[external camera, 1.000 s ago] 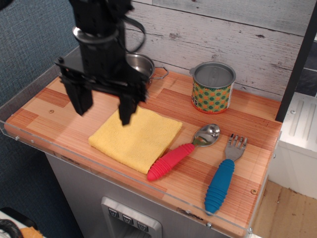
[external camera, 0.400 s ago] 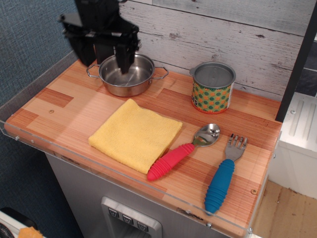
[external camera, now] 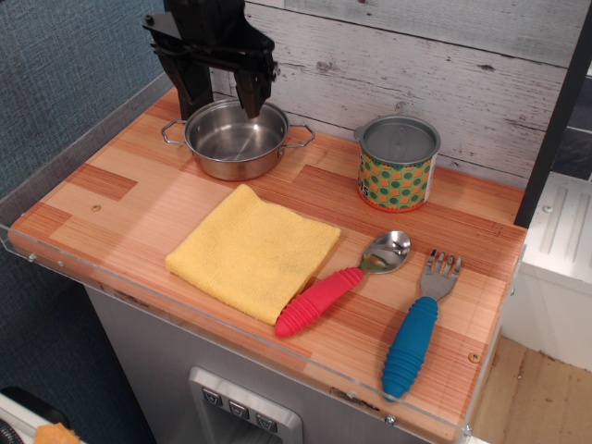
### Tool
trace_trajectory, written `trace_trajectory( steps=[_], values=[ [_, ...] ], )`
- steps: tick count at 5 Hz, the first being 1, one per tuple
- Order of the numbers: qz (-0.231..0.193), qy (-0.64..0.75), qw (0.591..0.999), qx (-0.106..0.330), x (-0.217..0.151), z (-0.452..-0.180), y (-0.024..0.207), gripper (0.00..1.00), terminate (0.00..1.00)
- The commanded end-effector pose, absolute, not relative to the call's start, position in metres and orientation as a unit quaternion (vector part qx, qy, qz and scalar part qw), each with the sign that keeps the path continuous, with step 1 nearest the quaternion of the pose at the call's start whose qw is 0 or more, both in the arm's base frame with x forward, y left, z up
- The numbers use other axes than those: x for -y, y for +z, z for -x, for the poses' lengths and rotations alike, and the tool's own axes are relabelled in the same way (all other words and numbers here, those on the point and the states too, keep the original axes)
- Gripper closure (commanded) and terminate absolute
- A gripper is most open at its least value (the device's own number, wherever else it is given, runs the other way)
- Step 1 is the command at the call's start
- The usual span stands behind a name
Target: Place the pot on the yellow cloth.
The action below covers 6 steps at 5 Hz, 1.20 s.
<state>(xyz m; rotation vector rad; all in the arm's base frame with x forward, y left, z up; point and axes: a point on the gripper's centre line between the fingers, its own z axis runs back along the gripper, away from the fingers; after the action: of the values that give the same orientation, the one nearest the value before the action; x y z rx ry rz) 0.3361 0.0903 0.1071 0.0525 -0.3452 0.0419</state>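
My gripper grabs the pot by its rim (external camera: 285,129) next, to set the pot on the yellow cloth (external camera: 253,251).
The pot (external camera: 235,141), a shallow shiny steel pot with two wire loop handles, stands on the wooden counter at the back left. The yellow cloth (external camera: 253,251) lies flat in front of it, a short gap between them. My black gripper (external camera: 224,104) hangs above the pot's far rim with its two fingers spread wide; one finger (external camera: 194,97) is over the left rim, the other over the bowl. It holds nothing.
A tin can (external camera: 398,164) with an orange-and-green dotted label stands at the back right. A red-handled spoon (external camera: 339,283) and a blue-handled fork (external camera: 417,326) lie at the front right. A clear plastic rim edges the counter (external camera: 111,190); a plank wall stands behind.
The gripper moved level from over the cloth's left edge back to above the pot's far rim. The pot, cloth and utensils have not moved.
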Motion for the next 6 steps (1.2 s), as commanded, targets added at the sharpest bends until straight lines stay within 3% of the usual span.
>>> trace_trajectory(
  steps=[1,4,6],
  values=[
    [-0.024,-0.054,0.985,0.16,-0.078,-0.37,0.094,0.0,0.0],
    [-0.035,-0.097,0.99,0.095,-0.075,-0.38,0.065,0.0,0.0],
    [-0.042,-0.096,0.991,0.081,-0.079,-0.386,0.05,0.0,0.0]
  ],
)
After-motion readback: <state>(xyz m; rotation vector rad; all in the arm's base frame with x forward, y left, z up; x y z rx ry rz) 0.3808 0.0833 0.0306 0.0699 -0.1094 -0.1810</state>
